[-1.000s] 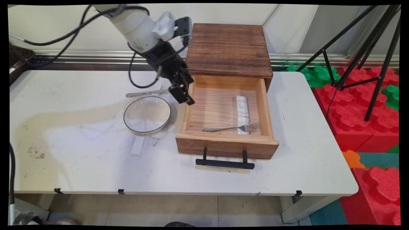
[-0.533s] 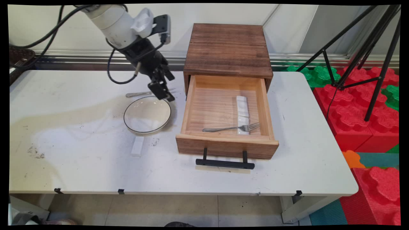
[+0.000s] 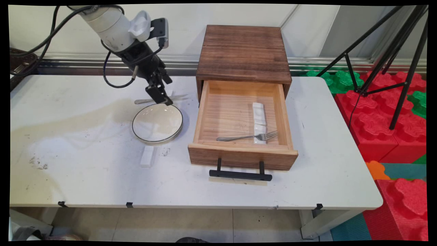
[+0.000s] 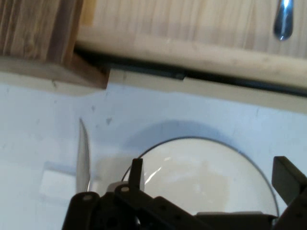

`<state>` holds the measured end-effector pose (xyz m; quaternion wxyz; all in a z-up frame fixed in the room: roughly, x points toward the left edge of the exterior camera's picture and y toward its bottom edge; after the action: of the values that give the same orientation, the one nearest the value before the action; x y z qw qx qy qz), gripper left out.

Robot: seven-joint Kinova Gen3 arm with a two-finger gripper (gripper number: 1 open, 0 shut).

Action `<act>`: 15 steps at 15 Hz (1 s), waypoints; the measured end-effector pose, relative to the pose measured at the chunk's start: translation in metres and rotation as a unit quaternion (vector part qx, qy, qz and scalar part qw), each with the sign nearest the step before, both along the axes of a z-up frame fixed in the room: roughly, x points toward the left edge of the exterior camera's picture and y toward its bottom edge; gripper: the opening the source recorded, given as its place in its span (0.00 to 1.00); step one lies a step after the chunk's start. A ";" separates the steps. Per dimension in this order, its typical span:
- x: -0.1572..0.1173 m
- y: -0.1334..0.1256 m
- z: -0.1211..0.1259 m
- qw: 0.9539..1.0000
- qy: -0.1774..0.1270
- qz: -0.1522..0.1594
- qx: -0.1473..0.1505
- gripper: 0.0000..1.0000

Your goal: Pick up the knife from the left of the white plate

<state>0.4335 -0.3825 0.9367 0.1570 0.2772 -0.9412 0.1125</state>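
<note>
The gripper grabs the table knife's handle (image 3: pixel 143 101) next, to lay the knife in the open drawer with the fork (image 3: pixel 247 137).
My gripper (image 3: pixel 163 98) hangs open and empty well above the table, over the far rim of a white plate with a dark edge (image 3: pixel 157 123). A table knife (image 3: pixel 150 100) lies right behind it. In the hand view the plate (image 4: pixel 206 165) lies between my fingers (image 4: pixel 136 173), and the knife blade (image 4: pixel 83 153) and a white rest (image 4: pixel 53 181) are to their left. To the right stands a wooden cabinet (image 3: pixel 243 51) with its drawer (image 3: pixel 202 112) pulled out. Inside it a fork (image 3: pixel 247 137) lies across a white rest (image 3: pixel 258 116).
A small white block (image 3: pixel 147 156) lies on the table in front of the plate. The drawer's black handle (image 3: pixel 240 175) juts toward the near edge. A black tripod (image 3: pixel 392 51) and red foam blocks (image 3: pixel 382 123) stand off the table's right end. A dark basket (image 3: pixel 20 63) sits at the far left.
The gripper has swung left, away from the drawer's left wall, and now hangs over the knife and the plate's far rim. Nothing on the table has moved.
</note>
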 end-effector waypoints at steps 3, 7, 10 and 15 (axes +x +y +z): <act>0.015 -0.003 -0.012 1.000 -0.010 0.005 0.008 1.00; 0.030 -0.011 -0.026 1.000 -0.024 0.011 0.010 1.00; 0.043 -0.018 -0.034 0.999 -0.036 0.018 0.010 1.00; 0.065 -0.029 -0.051 0.998 -0.050 0.029 0.012 1.00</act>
<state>0.4986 -0.4116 0.8854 0.1030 0.3003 -0.9407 0.1197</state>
